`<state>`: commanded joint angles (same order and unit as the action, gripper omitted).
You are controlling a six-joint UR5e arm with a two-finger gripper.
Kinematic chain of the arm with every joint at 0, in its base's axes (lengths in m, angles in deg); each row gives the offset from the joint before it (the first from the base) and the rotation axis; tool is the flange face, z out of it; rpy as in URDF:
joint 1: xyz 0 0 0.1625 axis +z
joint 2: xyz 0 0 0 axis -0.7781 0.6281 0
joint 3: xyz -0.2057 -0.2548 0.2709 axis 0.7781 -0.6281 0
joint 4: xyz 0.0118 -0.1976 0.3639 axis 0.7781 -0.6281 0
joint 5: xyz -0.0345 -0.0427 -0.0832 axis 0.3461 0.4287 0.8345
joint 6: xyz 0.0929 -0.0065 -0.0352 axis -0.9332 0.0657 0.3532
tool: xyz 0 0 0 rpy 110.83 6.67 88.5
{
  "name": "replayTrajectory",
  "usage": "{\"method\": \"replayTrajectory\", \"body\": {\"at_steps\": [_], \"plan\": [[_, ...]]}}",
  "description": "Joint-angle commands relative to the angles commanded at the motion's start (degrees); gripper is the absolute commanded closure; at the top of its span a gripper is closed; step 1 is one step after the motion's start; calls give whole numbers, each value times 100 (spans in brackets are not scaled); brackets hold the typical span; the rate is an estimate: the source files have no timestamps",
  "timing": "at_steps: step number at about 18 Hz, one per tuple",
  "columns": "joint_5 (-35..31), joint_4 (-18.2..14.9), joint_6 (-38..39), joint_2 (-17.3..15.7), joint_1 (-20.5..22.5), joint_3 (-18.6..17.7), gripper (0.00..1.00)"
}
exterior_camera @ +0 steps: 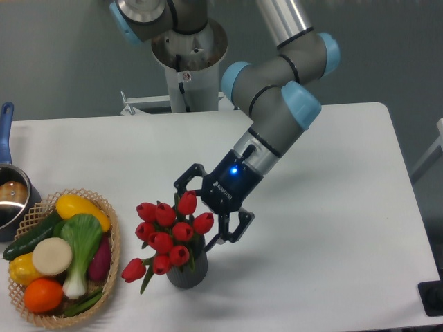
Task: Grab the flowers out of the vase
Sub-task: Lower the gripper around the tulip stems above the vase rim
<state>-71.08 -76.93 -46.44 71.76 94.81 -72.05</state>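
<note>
My gripper grabs the flowers by their green stems next, to lift the flowers (166, 234) out of the vase (187, 275).
The flowers (166, 234), a bunch of red tulip buds with dark green stems, stand in the dark grey ribbed vase (187, 275) at the front middle of the white table. One bud droops low to the left. My gripper (199, 216) comes down from the upper right, tilted, and is open. Its black fingers (232, 228) sit spread on either side of the bunch's upper right buds, one at the top and one at the right just above the vase rim. The stems are mostly hidden behind the buds.
A wicker basket (113, 238) with colourful toy vegetables stands at the front left, close to the drooping bud. A metal pot (10, 200) with a blue handle is at the left edge. The arm's base (188, 52) stands behind the table.
</note>
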Motion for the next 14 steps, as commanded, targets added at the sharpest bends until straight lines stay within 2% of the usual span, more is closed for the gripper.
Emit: {"method": "replayTrajectory", "body": {"at_steps": [1, 2, 4, 5, 6, 14], "plan": [[-9, 0, 0, 9, -17, 0, 5], [-9, 0, 0, 9, -18, 0, 16], [-17, 0, -9, 18, -18, 9, 68], [-17, 9, -44, 26, -18, 9, 89], [-26, 9, -105, 35, -18, 9, 100], [-17, 9, -114, -9, 26, -9, 100]]}}
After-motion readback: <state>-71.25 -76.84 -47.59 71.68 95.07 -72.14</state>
